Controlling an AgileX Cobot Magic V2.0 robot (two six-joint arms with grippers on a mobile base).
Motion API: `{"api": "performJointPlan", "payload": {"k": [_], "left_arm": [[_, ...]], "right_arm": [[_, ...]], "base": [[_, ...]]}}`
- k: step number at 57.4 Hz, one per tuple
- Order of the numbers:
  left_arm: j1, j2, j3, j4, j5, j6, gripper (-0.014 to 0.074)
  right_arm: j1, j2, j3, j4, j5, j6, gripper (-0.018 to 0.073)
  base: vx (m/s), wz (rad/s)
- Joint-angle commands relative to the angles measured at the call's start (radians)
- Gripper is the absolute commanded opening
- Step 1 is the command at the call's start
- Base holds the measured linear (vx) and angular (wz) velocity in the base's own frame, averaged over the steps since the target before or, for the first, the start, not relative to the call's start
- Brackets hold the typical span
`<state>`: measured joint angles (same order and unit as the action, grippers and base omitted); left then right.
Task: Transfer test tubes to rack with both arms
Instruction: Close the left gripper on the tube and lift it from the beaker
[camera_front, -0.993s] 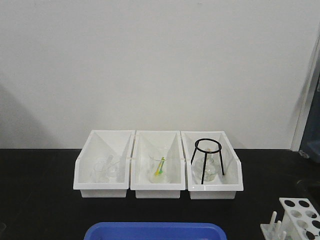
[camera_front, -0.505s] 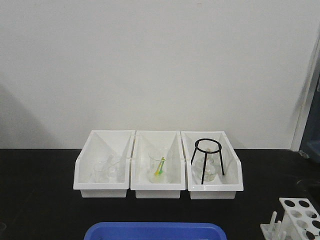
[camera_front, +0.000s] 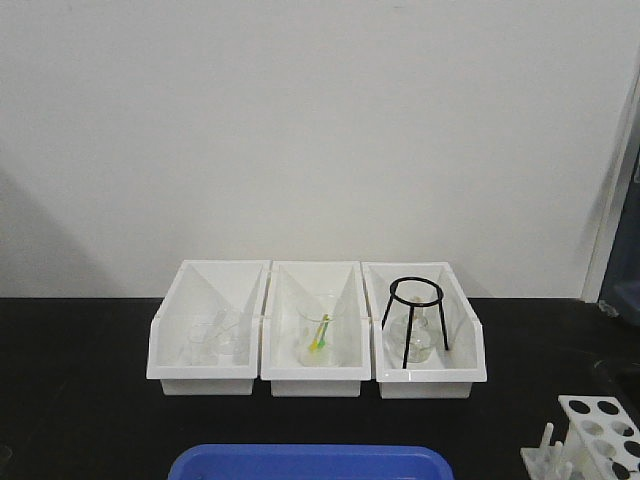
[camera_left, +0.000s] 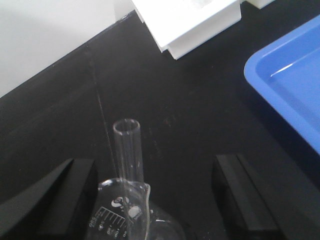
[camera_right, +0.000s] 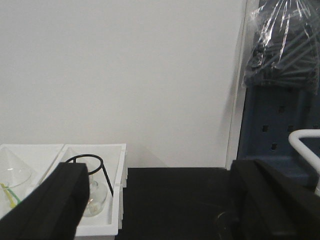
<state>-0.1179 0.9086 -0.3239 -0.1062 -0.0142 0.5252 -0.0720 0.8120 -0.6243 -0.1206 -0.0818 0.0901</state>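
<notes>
I need to transfer the test tube to the rack, so next I should grab the tube with my left gripper by its open upper end (camera_left: 128, 136).
In the left wrist view one clear test tube (camera_left: 127, 150) stands tilted in a clear graduated beaker (camera_left: 122, 217) on the black table. My left gripper (camera_left: 157, 200) is open. The tube and beaker lie between its fingers, nearer the left finger (camera_left: 60, 200), and nothing touches them. My right gripper (camera_right: 160, 205) is open and empty above the black table. The white rack (camera_front: 600, 430) with round holes and pegs stands at the front right corner of the front view. Neither gripper shows in that view.
Three white bins (camera_front: 210, 375) stand in a row at the back, holding beakers, and the right one (camera_right: 117, 210) holds a black tripod (camera_front: 413, 320) over a flask. A blue tray (camera_front: 310, 462) lies at the front middle and shows again in the left wrist view (camera_left: 290, 85). A dark blue pegboard panel (camera_right: 280, 115) stands at the right.
</notes>
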Motion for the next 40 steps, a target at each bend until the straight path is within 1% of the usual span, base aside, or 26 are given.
{"api": "performJointPlan", "payload": {"k": [1,6,11,17,29,40], "left_arm": [[0.003,0.014,0.02,-0.006,-0.218,-0.003,0.0568],[0.011,0.06,0.023,-0.009,-0.275,0.0,0.0568],[0.042,0.117,0.021,-0.01,-0.333,0.019,0.0568],[0.069,0.191,0.021,-0.01,-0.388,0.022,0.0568],[0.073,0.328,0.015,-0.01,-0.56,0.012,0.0556],[0.073,0.426,-0.057,-0.01,-0.571,0.013,0.0519]], "right_arm": [[-0.001,0.013,-0.032,-0.005,-0.078,-0.002,0.0583],[-0.001,0.026,-0.032,-0.005,-0.078,-0.003,0.0575],[-0.001,0.026,-0.032,-0.005,-0.08,-0.011,0.0575],[-0.001,0.026,-0.032,-0.005,-0.093,-0.029,0.0575],[-0.001,0.026,-0.032,-0.006,-0.093,-0.037,0.0575],[-0.001,0.026,-0.032,-0.008,-0.093,-0.037,0.0575]], "base": [[0.0,0.0],[0.0,0.0],[0.0,0.0],[0.0,0.0],[0.0,0.0],[0.0,0.0]]}}
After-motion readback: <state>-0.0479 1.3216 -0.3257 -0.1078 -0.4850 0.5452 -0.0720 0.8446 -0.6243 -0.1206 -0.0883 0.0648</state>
